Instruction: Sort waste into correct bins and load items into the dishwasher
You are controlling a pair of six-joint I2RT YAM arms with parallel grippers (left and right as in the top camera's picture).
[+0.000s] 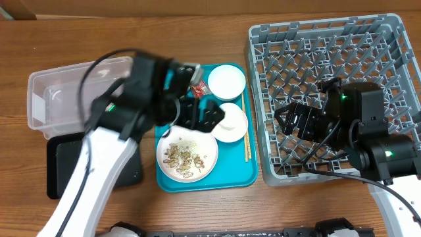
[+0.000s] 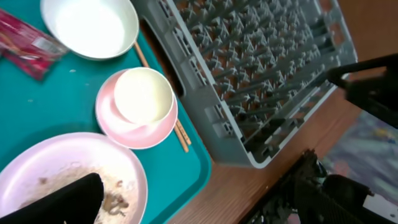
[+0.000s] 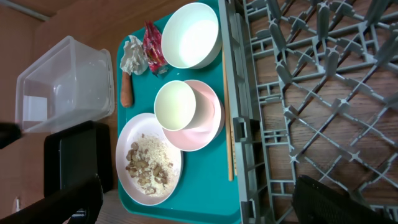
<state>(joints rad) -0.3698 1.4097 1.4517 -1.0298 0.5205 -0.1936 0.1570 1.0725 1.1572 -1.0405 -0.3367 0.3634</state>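
Note:
Next, my left gripper grabs the small white cup (image 1: 231,117) by the rim side away from the rack. The cup's bottom end stays free to hand to my right gripper.
On the teal tray (image 1: 233,176) are a white bowl (image 1: 227,80), a small white cup (image 1: 231,117) standing in a second bowl (image 3: 205,124), a round plate (image 1: 187,157) with beige scraps (image 3: 148,163), and chopsticks (image 1: 247,139) along the right edge. The foil ball (image 3: 132,55), carrot (image 3: 127,90) and red wrapper (image 3: 152,40) lie at the tray's far end. My left gripper (image 1: 205,117) hovers open and empty over the tray beside the cup (image 2: 144,94). My right gripper (image 1: 296,122) is open and empty above the grey rack (image 1: 335,39).
The clear tub (image 1: 66,92) stands left of the teal tray, with the black tray (image 1: 72,172) in front of it. The rack holds nothing. Bare wooden table (image 1: 197,210) lies along the front.

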